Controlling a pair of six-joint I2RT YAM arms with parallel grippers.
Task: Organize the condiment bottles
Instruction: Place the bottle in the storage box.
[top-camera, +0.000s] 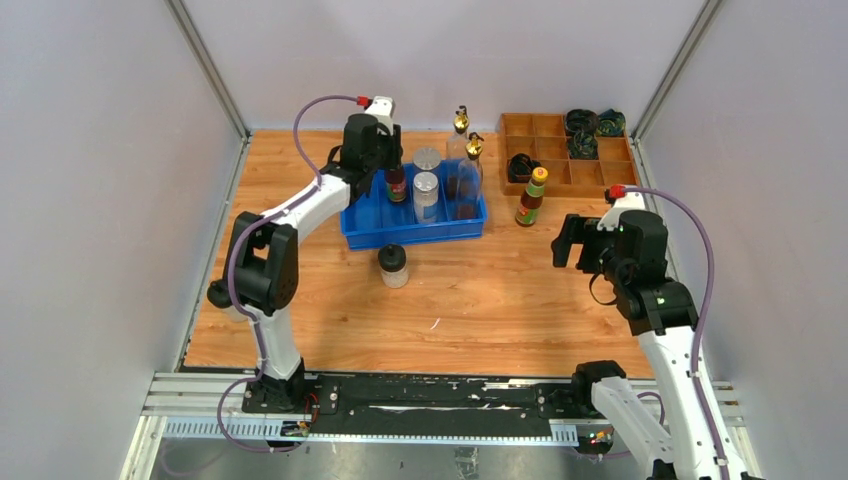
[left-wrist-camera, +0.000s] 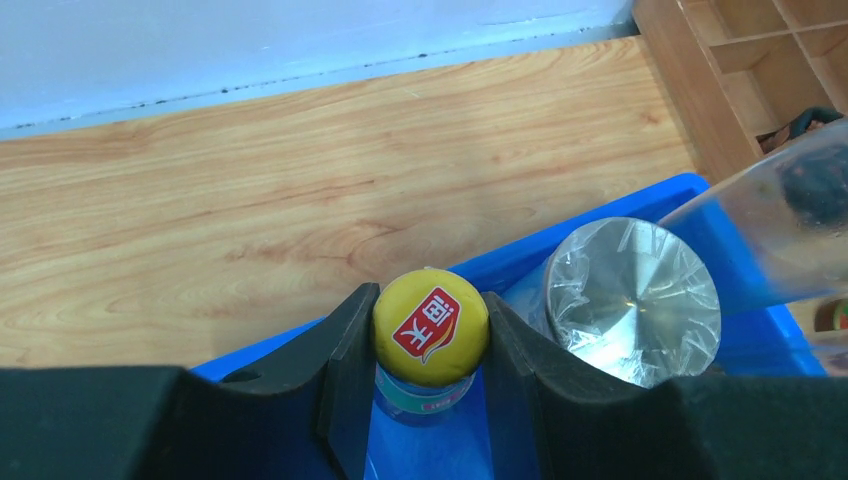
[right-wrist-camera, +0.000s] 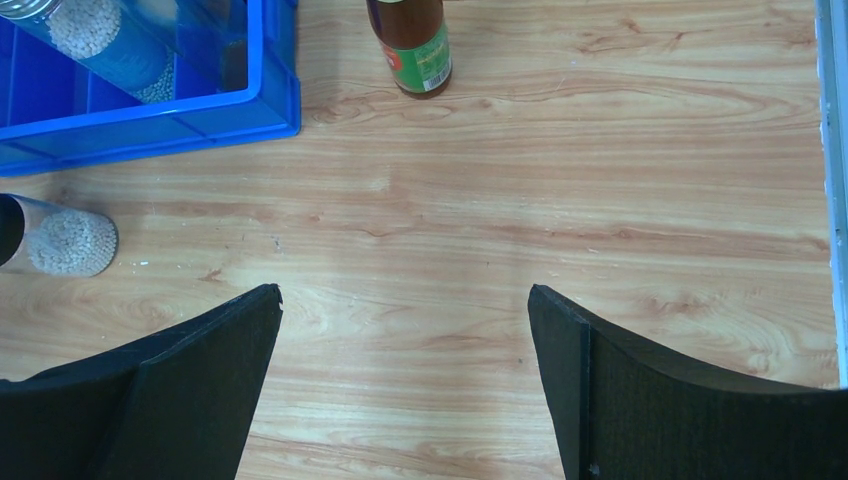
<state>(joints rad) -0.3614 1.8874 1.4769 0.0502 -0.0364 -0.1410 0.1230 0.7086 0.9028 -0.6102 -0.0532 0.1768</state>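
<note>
The sauce bottle stands upright inside the blue bin (top-camera: 410, 238) beside a silver-lidded shaker and would end standing there, so it is time for my left gripper to open.
My left gripper (top-camera: 393, 168) (left-wrist-camera: 430, 296) is shut on the yellow cap of a dark sauce bottle (top-camera: 397, 186) (left-wrist-camera: 430, 327), which stands at the back left of the blue bin (top-camera: 410, 238) (left-wrist-camera: 600, 214). Two silver-lidded shakers (top-camera: 427, 157) (top-camera: 426, 195) (left-wrist-camera: 632, 300) and two gold-spouted cruets (top-camera: 461, 120) (top-camera: 474, 146) also stand in the bin. A second sauce bottle (top-camera: 531, 197) (right-wrist-camera: 415, 45) stands on the table right of the bin. A black-capped jar (top-camera: 393, 265) (right-wrist-camera: 60, 240) stands in front of it. My right gripper (top-camera: 570, 243) (right-wrist-camera: 405, 300) hangs open over bare table.
A wooden divided tray (top-camera: 545, 150) sits at the back right, with dark coiled round items (top-camera: 583, 123) in its compartments. Grey walls close in the table on three sides. The wooden tabletop (top-camera: 470, 310) stretches in front of the bin.
</note>
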